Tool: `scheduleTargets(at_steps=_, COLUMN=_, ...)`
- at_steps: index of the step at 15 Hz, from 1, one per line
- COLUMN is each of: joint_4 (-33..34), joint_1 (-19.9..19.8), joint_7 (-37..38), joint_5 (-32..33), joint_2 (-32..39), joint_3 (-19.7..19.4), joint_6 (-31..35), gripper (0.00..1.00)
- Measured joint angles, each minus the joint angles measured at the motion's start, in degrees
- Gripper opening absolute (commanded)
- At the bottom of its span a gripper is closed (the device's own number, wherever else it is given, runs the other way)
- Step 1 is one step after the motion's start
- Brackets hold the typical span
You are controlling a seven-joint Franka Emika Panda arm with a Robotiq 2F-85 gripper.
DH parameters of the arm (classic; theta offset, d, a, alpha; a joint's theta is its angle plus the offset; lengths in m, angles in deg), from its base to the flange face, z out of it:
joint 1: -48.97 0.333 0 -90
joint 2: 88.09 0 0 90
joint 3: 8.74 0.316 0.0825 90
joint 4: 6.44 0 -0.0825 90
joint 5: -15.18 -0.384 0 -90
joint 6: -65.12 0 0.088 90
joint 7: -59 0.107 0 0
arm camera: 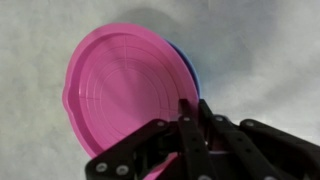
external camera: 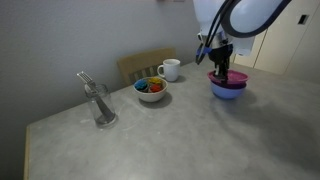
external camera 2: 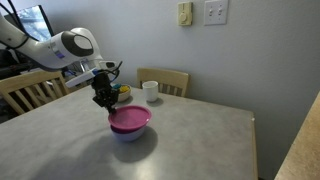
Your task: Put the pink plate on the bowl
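Observation:
The pink plate lies over the top of the light-blue bowl and would stay on the bowl, so the robot's gripper should open.
The pink plate lies on top of the light-blue bowl on the grey table. In the wrist view the pink plate fills the middle, and only a blue sliver of the bowl shows at its far edge. My gripper is at the plate's rim, its fingers closed together on the edge.
A white bowl with colourful contents, a white mug and a clear glass holding a fork stand on the table. A wooden chair stands behind it, another at the side.

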Motion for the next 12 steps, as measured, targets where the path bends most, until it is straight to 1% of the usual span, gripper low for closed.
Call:
scheduleTargets(at_steps=4, joint_4=0.1, joint_1=-0.1, joint_7=-1.9, joint_5=0.0, joint_2=0.0, joint_3=0.0, joint_6=0.1, gripper=0.03)
scheduleTargets(at_steps=5, joint_4=0.1, joint_1=-0.2, joint_7=-2.3, joint_5=0.0, joint_2=0.0, joint_3=0.0, joint_6=0.1, gripper=0.36)
scheduleTargets(at_steps=6, joint_4=0.1, joint_1=-0.2, joint_7=-2.8, joint_5=0.0, joint_2=0.0, joint_3=0.0, joint_6=0.1, gripper=0.37)
scheduleTargets(at_steps=8, joint_4=0.1, joint_1=-0.2, joint_7=-3.6, joint_5=0.0, joint_2=0.0, joint_3=0.0, joint_6=0.1, gripper=0.5)
scheduleTargets(at_steps=12, joint_4=0.1, joint_1=-0.2, joint_7=-5.9, joint_5=0.0, joint_2=0.0, joint_3=0.1, joint_6=-0.2, gripper=0.78)
